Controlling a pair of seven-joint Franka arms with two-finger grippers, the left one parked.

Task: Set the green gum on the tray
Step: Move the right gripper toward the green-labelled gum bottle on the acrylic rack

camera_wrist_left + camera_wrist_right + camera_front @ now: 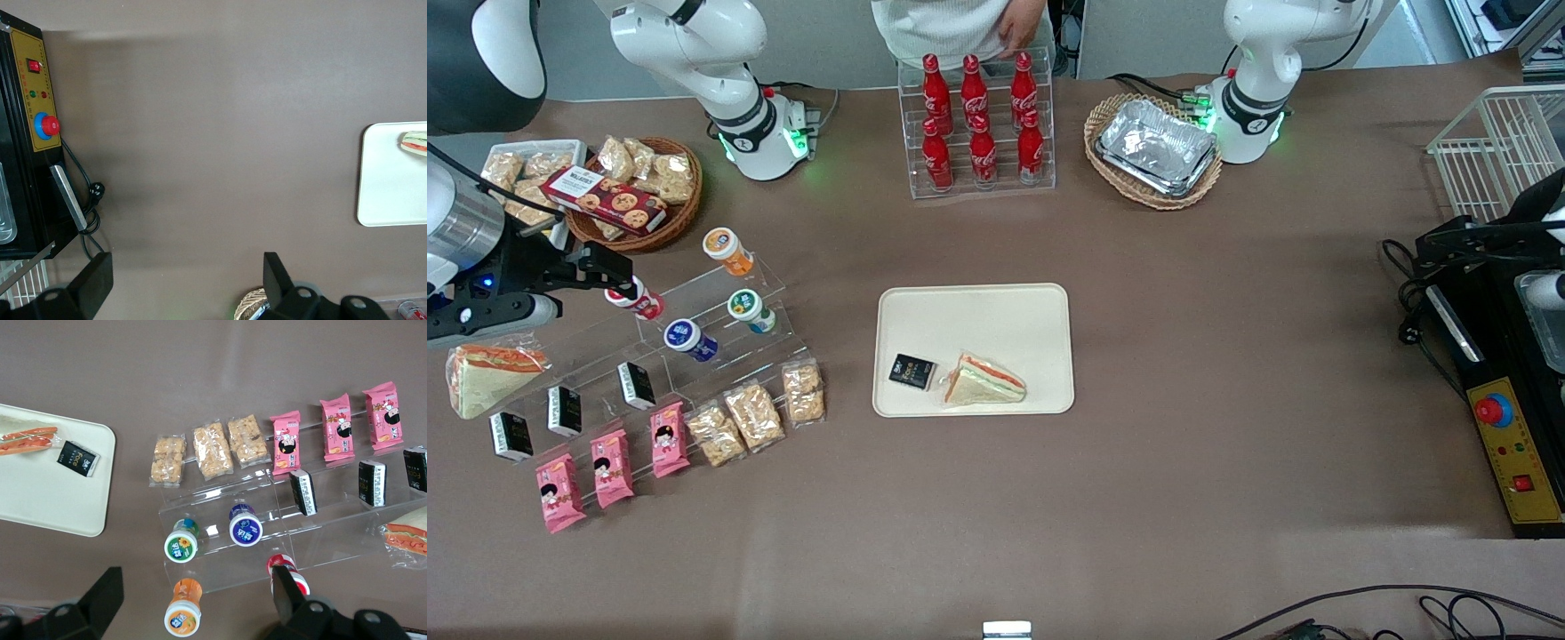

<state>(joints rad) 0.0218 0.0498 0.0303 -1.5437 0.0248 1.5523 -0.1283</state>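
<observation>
My right gripper grabs the green gum bottle by its round lid (743, 305) next, to set it on the cream tray (978, 311).
The green gum (749, 310) (181, 543), a small white bottle with a green lid, lies on a tier of the clear stepped stand (720, 356). My right gripper (609, 267) (198, 580) hovers open over the stand, at the working arm's end of the table. Its fingers are spread wide and hold nothing. Under it lie the orange-lidded bottle (183, 608) and the red-lidded bottle (283, 570); the green gum is well below its fingertips. The cream tray (978, 311) (40, 493) (393, 193) lies mid-table. On it are a wrapped sandwich (985, 380) and a black packet (912, 371).
A blue-lidded bottle (689, 340) lies beside the green gum. Black packets, pink packs and cereal bars (754, 415) line the stand's lower tiers. A cola rack (978, 124), a basket of foil trays (1156, 147) and a cookie basket (636, 191) stand farther back.
</observation>
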